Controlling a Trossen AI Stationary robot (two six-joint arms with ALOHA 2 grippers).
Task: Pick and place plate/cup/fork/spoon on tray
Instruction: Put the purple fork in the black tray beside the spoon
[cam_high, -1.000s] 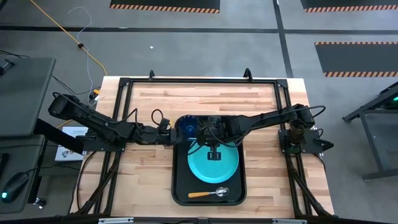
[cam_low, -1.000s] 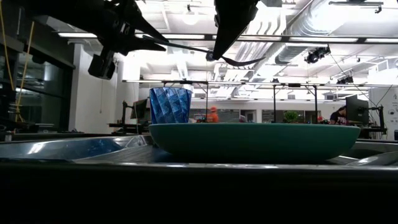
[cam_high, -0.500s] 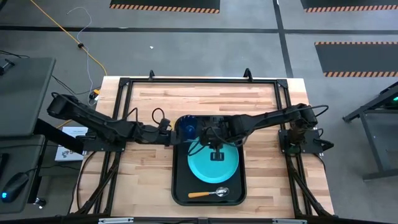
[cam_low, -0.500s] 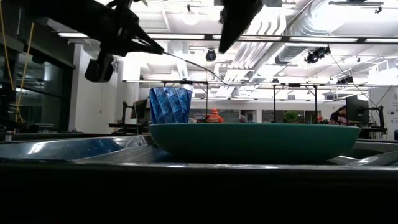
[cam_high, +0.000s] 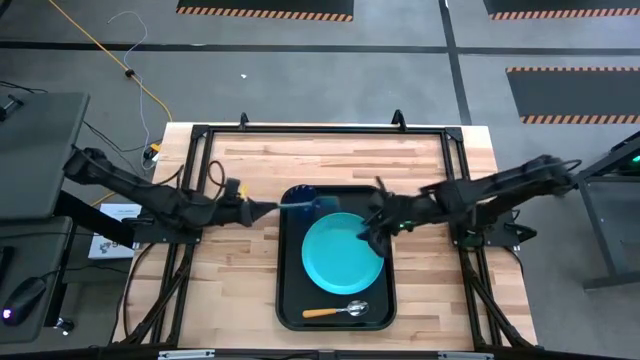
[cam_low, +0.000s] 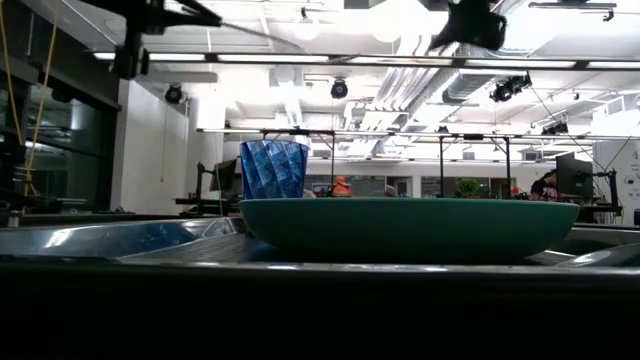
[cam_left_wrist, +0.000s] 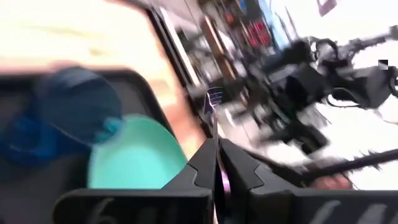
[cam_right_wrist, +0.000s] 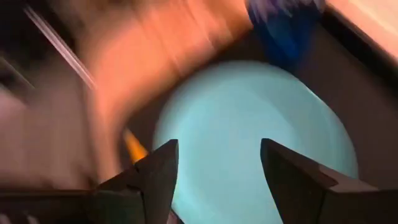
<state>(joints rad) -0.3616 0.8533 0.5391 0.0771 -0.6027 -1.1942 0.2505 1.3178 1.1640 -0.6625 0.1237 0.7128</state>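
Note:
My right gripper grabs the light-blue fork (cam_high: 290, 203) by its tines next, to lay it by the spoon (cam_high: 336, 311).
The black tray (cam_high: 288, 290) lies mid-table. On it rest the turquoise plate (cam_high: 340, 255), the dark-blue cup (cam_high: 300, 193) in its far left corner, and the spoon (cam_high: 336, 311) by its near rim. My left gripper (cam_high: 247, 210) is just left of the tray, shut on the thin light-blue fork (cam_high: 290, 203), which reaches out over the cup. The fork's tines (cam_left_wrist: 213, 97) show ahead in the left wrist view. My right gripper (cam_high: 370, 233) hangs open over the plate's right edge and holds nothing. In the low view the cup (cam_low: 273, 168) stands behind the plate (cam_low: 410, 228). My left gripper pinches the fork's handle end (cam_left_wrist: 215, 135) between its two fingertips. The fingers come level from the table's left, and the fork runs on ahead along them. It is lifted clear, roughly level, with its tines pointing toward the table's right above the cup.
Bare wooden tabletop (cam_high: 230, 270) lies left and right of the tray. A black metal frame (cam_high: 320, 130) borders the table's far edge and sides. My right arm (cam_high: 480, 195) stretches back toward the table's right edge.
My right gripper has opened, let go of the fork and drawn back toward the table's right edge. My left gripper has shut on the fork's end and pulled it up and toward the table's left. The fork now hangs from the left gripper alone.

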